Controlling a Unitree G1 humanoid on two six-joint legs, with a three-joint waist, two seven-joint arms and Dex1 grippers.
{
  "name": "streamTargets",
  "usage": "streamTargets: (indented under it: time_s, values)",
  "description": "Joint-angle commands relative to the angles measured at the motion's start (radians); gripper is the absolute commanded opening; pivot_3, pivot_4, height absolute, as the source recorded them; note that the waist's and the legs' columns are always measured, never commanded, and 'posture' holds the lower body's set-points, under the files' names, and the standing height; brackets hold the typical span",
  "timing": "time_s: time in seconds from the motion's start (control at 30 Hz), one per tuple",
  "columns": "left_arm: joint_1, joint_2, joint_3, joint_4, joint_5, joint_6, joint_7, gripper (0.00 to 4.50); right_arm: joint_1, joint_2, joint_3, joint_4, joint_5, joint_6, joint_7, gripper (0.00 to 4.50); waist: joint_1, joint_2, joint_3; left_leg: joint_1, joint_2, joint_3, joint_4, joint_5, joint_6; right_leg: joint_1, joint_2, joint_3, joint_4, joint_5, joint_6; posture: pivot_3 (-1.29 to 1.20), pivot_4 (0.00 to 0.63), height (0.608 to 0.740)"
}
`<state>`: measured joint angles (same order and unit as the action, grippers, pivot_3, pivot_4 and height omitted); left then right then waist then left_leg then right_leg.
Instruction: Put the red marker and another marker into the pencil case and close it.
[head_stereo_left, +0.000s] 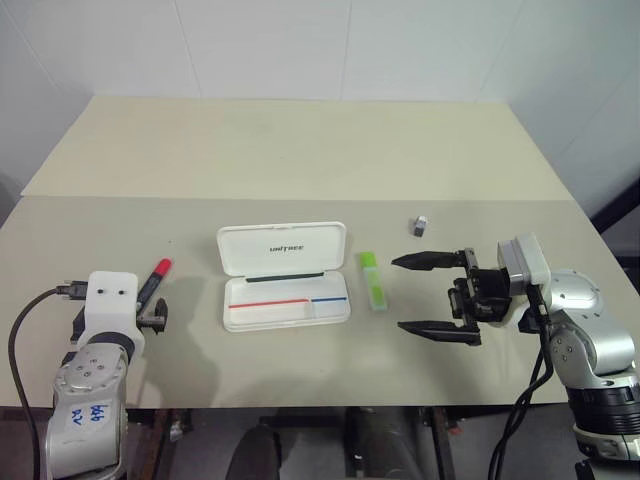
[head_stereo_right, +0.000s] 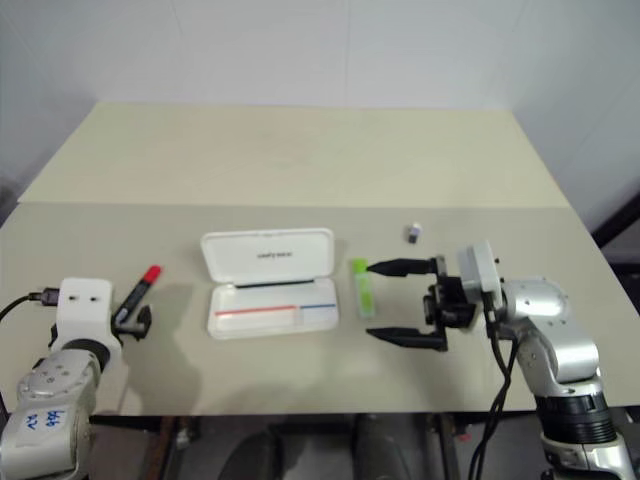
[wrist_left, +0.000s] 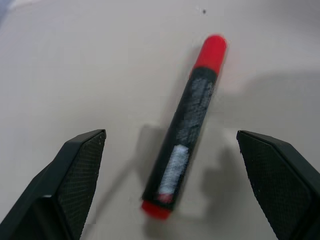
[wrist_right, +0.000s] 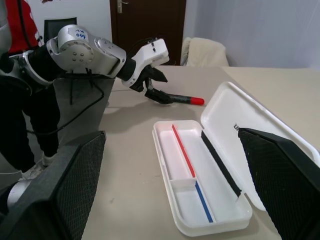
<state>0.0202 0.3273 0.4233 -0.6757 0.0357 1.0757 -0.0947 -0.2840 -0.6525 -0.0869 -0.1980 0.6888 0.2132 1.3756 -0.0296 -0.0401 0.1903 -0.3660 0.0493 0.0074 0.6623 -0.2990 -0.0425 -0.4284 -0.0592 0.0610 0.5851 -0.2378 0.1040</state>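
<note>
The left gripper's fingers are above the red marker's black body, so it isn't ready to close yet. It should lower about 2 cm first, then close on the red marker.
The red marker lies on the table left of the pencil case, black barrel with a red cap. My left gripper hovers open over the marker's near end, one finger on each side, neither touching. The white pencil case stands open at the table's middle, lid folded back, red and blue stripes in its tray. The light-green highlighter lies just right of the case. My right gripper is open and empty, pointing left at the highlighter and the case, a little short of them.
A tiny grey-white block sits behind the right gripper. The table's front edge runs close under both arms. In the right wrist view, a dark door and a person in red stand beyond the table.
</note>
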Motion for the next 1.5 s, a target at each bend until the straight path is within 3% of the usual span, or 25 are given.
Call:
streamTargets:
  time_s: [0.03,0.23,0.67,1.07,1.27,1.5]
  values:
    - [-0.024,0.012,0.076,0.037,-0.05,-0.049,-0.04,4.46,0.007,-0.015,-0.026,-0.043,0.003,-0.005,-0.02,4.5,0.0,0.0,0.0,0.0,0.0,0.0,0.0,0.0,0.0,0.0,0.0,0.0,0.0,0.0,0.0,0.0,0.15,0.74]
    - [-0.023,0.045,0.167,0.129,-0.133,-0.063,-0.112,4.46,0.014,-0.045,-0.033,-0.066,0.0,0.013,-0.044,4.5,-0.001,0.0,0.0,0.0,0.0,0.0,0.0,-0.001,-0.001,0.0,0.0,0.0,0.0,0.0,0.0,0.0,0.15,0.74]
    - [-0.02,0.144,0.1,0.318,-0.189,-0.192,-0.205,4.46,0.04,-0.057,-0.047,-0.191,0.094,0.106,-0.124,4.5,0.004,0.001,0.0,0.001,0.0,0.001,0.0,-0.001,-0.001,0.0,-0.001,-0.001,-0.001,0.0,0.0,0.0,0.15,0.74]
    - [-0.06,0.171,0.063,0.363,-0.203,-0.225,-0.195,0.6,0.093,-0.092,-0.041,-0.17,0.024,0.057,-0.085,4.5,0.001,0.001,0.0,0.002,0.0,0.0,0.0,-0.001,-0.001,0.001,-0.001,-0.001,-0.001,0.001,-0.001,0.0,0.15,0.74]
    - [-0.106,0.199,0.079,0.329,-0.214,-0.208,-0.186,0.6,0.09,-0.098,-0.042,-0.114,-0.026,0.021,-0.074,4.5,0.001,0.0,0.0,0.002,0.0,0.0,0.0,-0.001,-0.001,0.0,-0.001,-0.001,-0.002,0.001,-0.001,0.0,0.15,0.74]
    - [-0.215,0.302,0.106,0.29,-0.234,-0.189,-0.199,0.6,0.114,-0.124,-0.036,-0.054,-0.089,-0.035,-0.033,4.5,0.002,-0.001,0.001,-0.001,0.0,0.0,0.0,-0.002,-0.003,-0.001,-0.001,-0.001,-0.003,0.001,-0.001,0.0,0.15,0.74]
